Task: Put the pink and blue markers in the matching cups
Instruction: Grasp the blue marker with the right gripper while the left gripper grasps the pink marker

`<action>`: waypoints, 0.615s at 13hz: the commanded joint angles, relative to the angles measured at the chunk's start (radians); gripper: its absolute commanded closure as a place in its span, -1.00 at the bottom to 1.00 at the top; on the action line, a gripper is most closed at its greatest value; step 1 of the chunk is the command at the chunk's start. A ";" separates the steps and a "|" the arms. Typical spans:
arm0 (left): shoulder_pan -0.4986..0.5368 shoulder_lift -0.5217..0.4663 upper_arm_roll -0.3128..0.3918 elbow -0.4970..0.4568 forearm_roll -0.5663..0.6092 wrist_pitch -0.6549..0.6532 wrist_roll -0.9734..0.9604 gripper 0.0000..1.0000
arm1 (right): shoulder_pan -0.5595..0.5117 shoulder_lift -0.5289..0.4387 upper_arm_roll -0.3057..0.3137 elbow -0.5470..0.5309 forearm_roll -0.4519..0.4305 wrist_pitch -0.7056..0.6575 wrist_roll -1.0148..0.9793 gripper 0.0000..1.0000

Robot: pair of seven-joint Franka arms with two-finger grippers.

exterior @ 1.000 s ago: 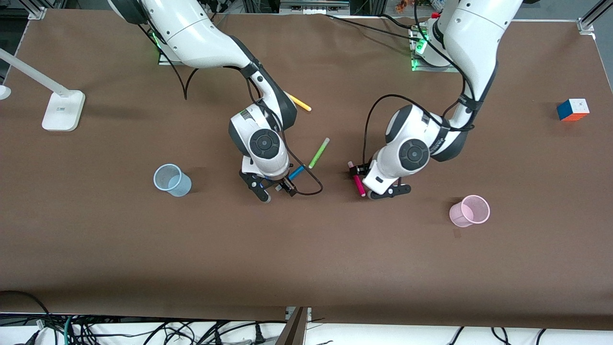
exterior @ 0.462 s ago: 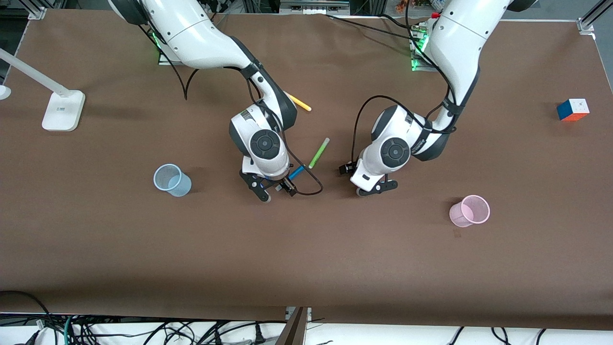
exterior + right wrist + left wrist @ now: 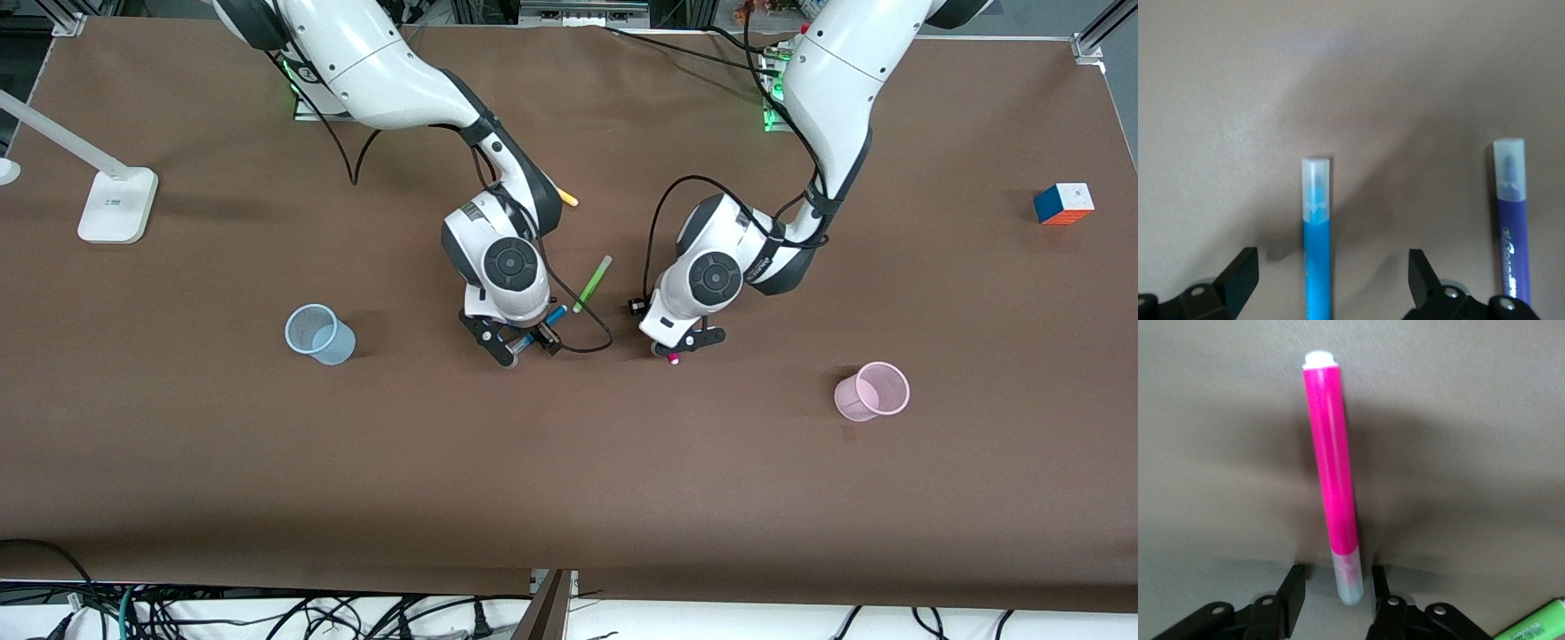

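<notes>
My right gripper grips the blue marker by its solid blue body (image 3: 1317, 267) next, which leaves the blue marker's clear cap (image 3: 1316, 190) free to enter the blue cup.
The pink marker (image 3: 1331, 453) lies on the brown table, its pale cap between the fingers of my left gripper (image 3: 1336, 579). The jaws stand close on either side of the cap, with a gap showing on both sides. In the front view only its tip (image 3: 673, 358) pokes out under the left gripper (image 3: 683, 345). My right gripper (image 3: 1331, 270) is open wide, low over the blue marker (image 3: 1316, 220), which lies midway between the jaws. The right hand (image 3: 524, 345) covers most of the blue marker (image 3: 556, 315). The blue cup (image 3: 318, 334) stands toward the right arm's end, the pink cup (image 3: 873, 390) toward the left arm's end.
A lime-green pen (image 3: 592, 283) lies between the two hands. A purple pen (image 3: 1511, 220) lies beside the blue marker. A yellow pen (image 3: 567, 199) peeks out by the right arm. A colour cube (image 3: 1063, 204) and a white lamp base (image 3: 117, 204) sit at the table's ends.
My left gripper has moved over the pink marker, covering it, and its jaws have narrowed round the cap. The right hand shifted slightly toward the left arm's end, still open.
</notes>
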 commanded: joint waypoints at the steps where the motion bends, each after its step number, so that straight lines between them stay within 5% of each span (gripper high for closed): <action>1: -0.021 -0.005 0.010 -0.013 -0.014 0.016 -0.018 0.57 | 0.014 0.015 -0.006 0.024 0.012 -0.003 -0.028 -0.98; 4: -0.019 -0.003 0.012 -0.010 -0.014 0.012 -0.015 0.86 | 0.017 0.025 -0.004 0.022 0.014 0.017 -0.032 -0.98; 8: -0.016 -0.011 0.016 -0.010 -0.013 0.002 -0.005 1.00 | 0.019 0.030 -0.003 0.022 0.014 0.027 -0.033 -0.82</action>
